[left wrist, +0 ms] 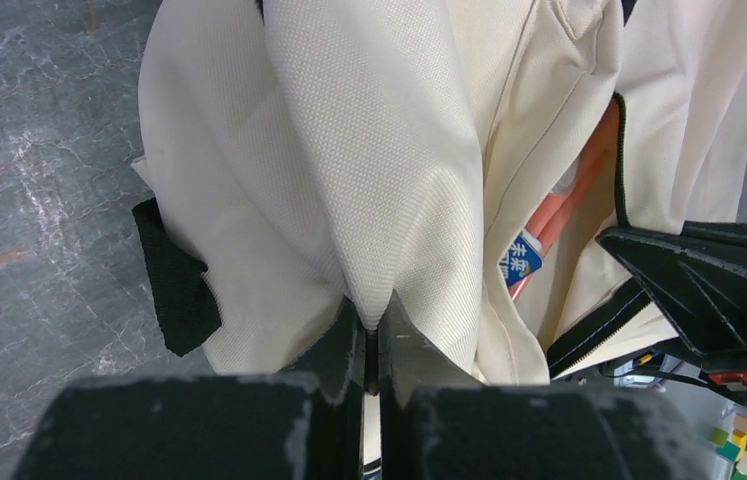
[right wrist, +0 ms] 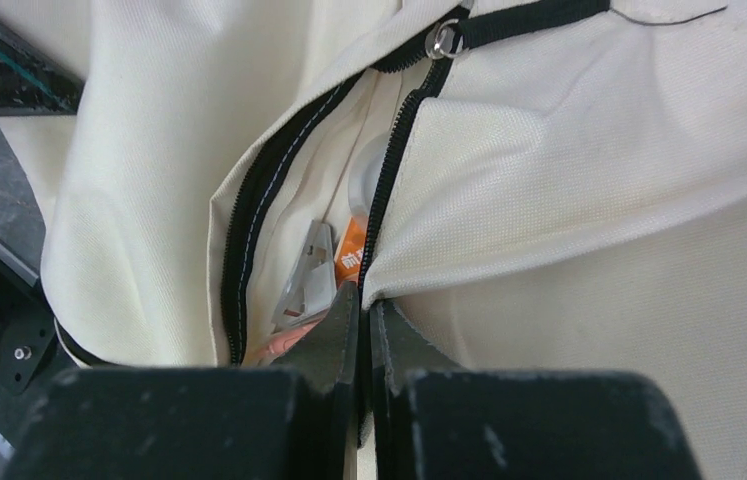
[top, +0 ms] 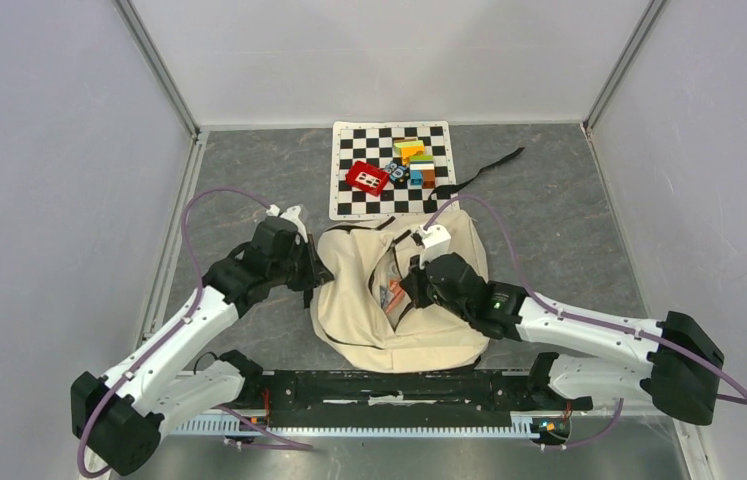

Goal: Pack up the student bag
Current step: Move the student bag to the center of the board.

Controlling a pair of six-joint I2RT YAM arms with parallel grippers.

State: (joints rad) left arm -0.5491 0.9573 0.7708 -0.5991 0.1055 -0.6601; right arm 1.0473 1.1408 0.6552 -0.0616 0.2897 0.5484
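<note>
My right gripper should bring the held zipper edge [right wrist: 392, 168] across before it lets go, because there is still a gap between it and the opposite edge [right wrist: 245, 235].
The cream student bag [top: 389, 330] lies on the grey table between the arms, its black zipper open. My left gripper [left wrist: 377, 325] is shut on a fold of the bag's cream fabric [left wrist: 369, 200] at its left side. My right gripper [right wrist: 362, 300] is shut on the zipper edge of the bag [right wrist: 549, 220] on the right side of the opening. Inside the opening I see an orange packet [right wrist: 349, 255], a clear plastic item [right wrist: 309, 275] and a blue label [left wrist: 523, 258].
A checkerboard mat [top: 392, 170] lies behind the bag with a red block [top: 366, 178] and several coloured blocks [top: 414, 162] on it. A black strap [top: 484, 168] trails to the back right. A black rail [top: 389, 385] runs along the near edge.
</note>
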